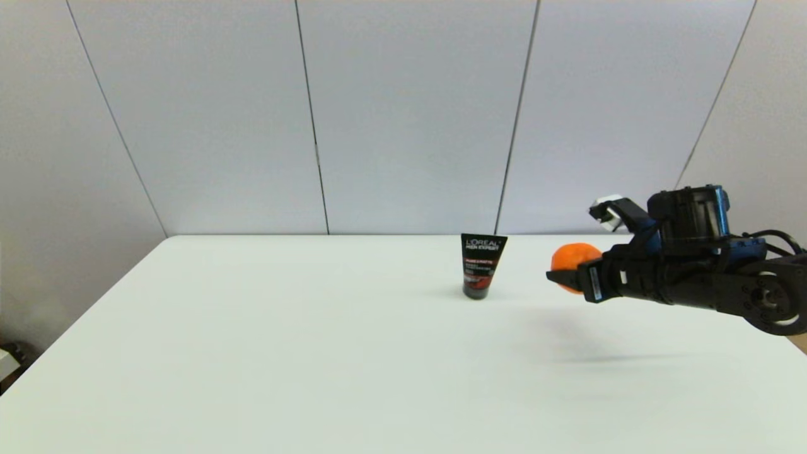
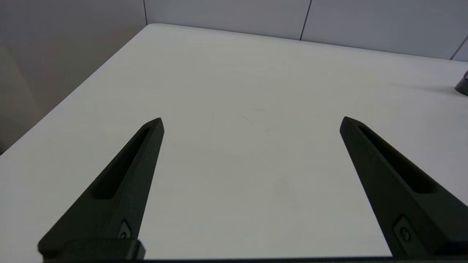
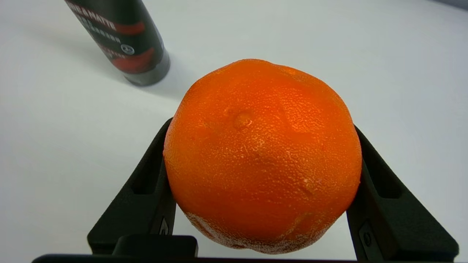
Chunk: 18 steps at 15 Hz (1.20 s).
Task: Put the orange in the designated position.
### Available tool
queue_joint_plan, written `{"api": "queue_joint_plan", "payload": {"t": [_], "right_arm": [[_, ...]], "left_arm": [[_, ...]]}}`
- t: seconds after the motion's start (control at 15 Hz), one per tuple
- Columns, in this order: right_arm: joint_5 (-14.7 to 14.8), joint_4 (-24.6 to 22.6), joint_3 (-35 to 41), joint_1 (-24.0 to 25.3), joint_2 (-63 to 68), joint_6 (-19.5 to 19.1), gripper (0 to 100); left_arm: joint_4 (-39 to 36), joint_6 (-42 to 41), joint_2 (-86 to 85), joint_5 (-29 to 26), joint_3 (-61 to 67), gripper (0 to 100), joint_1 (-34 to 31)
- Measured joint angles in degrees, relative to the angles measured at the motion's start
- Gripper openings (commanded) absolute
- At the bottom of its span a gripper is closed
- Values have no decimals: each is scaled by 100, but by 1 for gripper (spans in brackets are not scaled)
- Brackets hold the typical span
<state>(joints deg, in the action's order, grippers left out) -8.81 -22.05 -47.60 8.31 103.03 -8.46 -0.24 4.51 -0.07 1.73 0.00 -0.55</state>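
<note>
The orange is hanging with its lower edge above the tabletop over a shadow and would fall if I opened now, so my right gripper should keep holding it. It needs to move about 7 cm toward the black tube and about 5 cm down first, then let go.
The orange (image 1: 571,257) hangs in the air above the right part of the white table (image 1: 315,353), clamped between the fingers of my right gripper (image 1: 567,271). In the right wrist view the orange (image 3: 261,155) fills the space between the two black fingers (image 3: 146,190), which press on both of its sides. The fruit is off the tabletop; its shadow lies below it. The designated position has no mark of its own on the table. My left gripper (image 2: 251,122) is open over bare tabletop near the table's left side, holding nothing.
A black L'Oreal tube (image 1: 481,265) with a red band stands upright on its cap toward the back of the table, left of the orange. It also shows close by as the tube (image 3: 124,36) in the right wrist view. Grey wall panels rise behind the table's far edge.
</note>
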Motion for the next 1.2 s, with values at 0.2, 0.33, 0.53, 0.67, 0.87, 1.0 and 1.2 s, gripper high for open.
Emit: {"api": "queue_joint_plan", "payload": {"t": [0.2,0.33,0.53,0.67,0.87,1.0,1.2], "right_arm": [[2,6,-10,150,187,0,0],[-2,10,-16,223,280,-7,0],[-6,10,17,245,377,-7,0],[-13,12,28,249,429,-16,0],[-11,12,17,271,532,-16,0],[-9,12,-40,301,619,-16,0],[-11,10,-269,317,788,-44,0]], "left_arm": [[0,0,0,0,0,100,-2],[2,-2,0,0,0,100,-2],[2,2,0,0,0,100,-2],[2,0,0,-2,0,100,-2],[0,2,0,0,0,100,-2],[2,0,0,2,0,100,-2],[2,0,0,0,0,100,-2]]}}
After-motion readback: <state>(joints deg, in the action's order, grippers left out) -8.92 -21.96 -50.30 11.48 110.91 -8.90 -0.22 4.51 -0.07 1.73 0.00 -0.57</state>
